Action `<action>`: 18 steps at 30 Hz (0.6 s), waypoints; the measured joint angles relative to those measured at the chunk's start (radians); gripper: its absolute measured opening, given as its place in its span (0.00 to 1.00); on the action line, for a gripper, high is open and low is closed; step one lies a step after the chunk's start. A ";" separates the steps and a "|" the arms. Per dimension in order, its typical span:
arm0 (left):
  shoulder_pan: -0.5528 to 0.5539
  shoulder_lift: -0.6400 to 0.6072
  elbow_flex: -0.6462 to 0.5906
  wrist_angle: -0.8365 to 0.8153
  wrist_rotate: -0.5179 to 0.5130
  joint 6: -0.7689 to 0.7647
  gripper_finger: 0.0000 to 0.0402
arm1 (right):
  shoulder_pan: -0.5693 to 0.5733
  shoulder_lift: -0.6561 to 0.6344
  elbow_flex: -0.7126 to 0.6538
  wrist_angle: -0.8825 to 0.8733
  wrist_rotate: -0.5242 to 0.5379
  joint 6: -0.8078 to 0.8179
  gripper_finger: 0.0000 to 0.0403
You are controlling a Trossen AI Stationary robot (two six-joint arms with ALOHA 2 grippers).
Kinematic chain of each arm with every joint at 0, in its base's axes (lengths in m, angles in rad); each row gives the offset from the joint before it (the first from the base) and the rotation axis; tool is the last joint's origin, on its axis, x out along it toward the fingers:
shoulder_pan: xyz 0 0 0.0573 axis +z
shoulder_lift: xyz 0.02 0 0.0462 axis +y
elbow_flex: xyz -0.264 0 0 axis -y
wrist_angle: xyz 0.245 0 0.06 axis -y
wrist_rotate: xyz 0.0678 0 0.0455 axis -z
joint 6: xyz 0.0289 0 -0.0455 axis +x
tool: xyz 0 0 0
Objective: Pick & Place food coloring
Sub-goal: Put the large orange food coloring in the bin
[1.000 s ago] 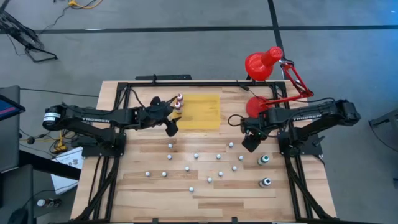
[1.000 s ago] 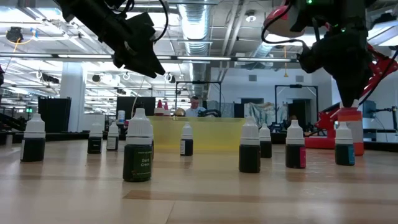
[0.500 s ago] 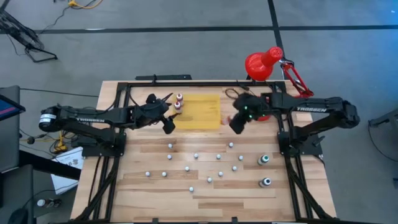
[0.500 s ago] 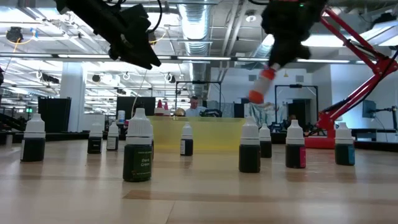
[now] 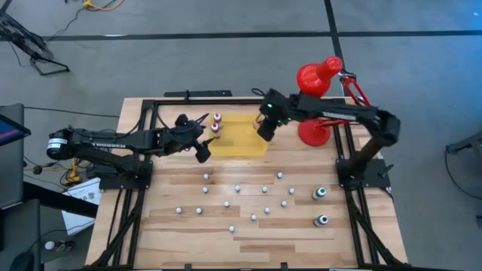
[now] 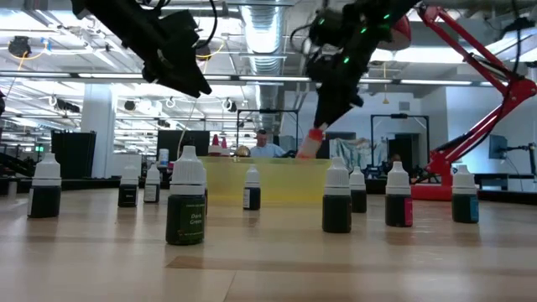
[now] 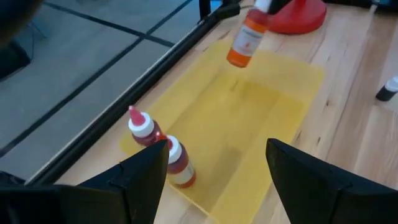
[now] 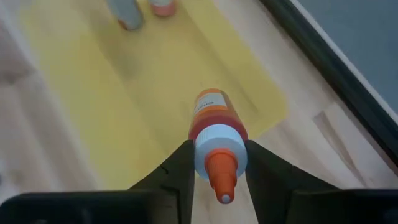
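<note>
In the right wrist view the orange bottle hangs tilted, its base above the yellow bin, so my right gripper should keep holding it for now and lower it about 4 cm before letting go.
My right gripper (image 5: 264,129) is shut on an orange food coloring bottle (image 8: 211,112) with a white cap and orange nozzle. It holds the bottle in the air over the right part of the yellow bin (image 5: 241,134). The bottle also shows in the low view (image 6: 312,144) and the left wrist view (image 7: 247,38). Two red bottles (image 7: 146,127) (image 7: 178,163) stand upright in the bin's far left corner. My left gripper (image 5: 202,150) is open and empty, above the bin's left edge. My right gripper pinches the orange bottle by its white cap (image 8: 217,142) between its two fingers (image 8: 180,163). The fingers come slanting down from above. The bottle hangs tilted below them, base toward the bin, lifted clear.
Several small white-capped bottles (image 5: 237,188) stand scattered on the table's near half, with two bigger green-capped ones (image 5: 320,193) at the right. A red desk lamp (image 5: 316,75) stands at the far right. A black rail (image 5: 226,99) runs along the far edge.
My right gripper has lifted the orange bottle off the table near the lamp's base. It has carried the bottle up and toward the far left, over the yellow bin. The bottle now hangs tilted, clear of the table.
</note>
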 joint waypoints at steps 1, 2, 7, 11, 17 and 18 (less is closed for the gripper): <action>0.000 0.000 0.000 -0.008 0.000 -0.005 0.65 | -0.008 0.034 0.025 -0.020 0.000 -0.002 0.30; 0.000 0.000 0.000 -0.016 0.000 -0.011 0.65 | -0.015 0.066 0.051 -0.038 0.002 -0.011 0.31; 0.000 0.000 0.000 -0.038 0.000 -0.022 0.65 | -0.019 0.199 0.166 -0.078 0.051 -0.069 0.27; 0.000 0.000 0.000 -0.048 0.000 -0.023 0.65 | -0.018 0.274 0.253 -0.136 0.085 -0.105 0.25; 0.000 0.000 0.000 -0.073 0.000 -0.023 0.65 | -0.018 0.345 0.348 -0.241 0.087 -0.108 0.32; 0.000 0.000 0.000 -0.073 0.000 -0.023 0.65 | -0.018 0.355 0.360 -0.255 0.087 -0.110 0.32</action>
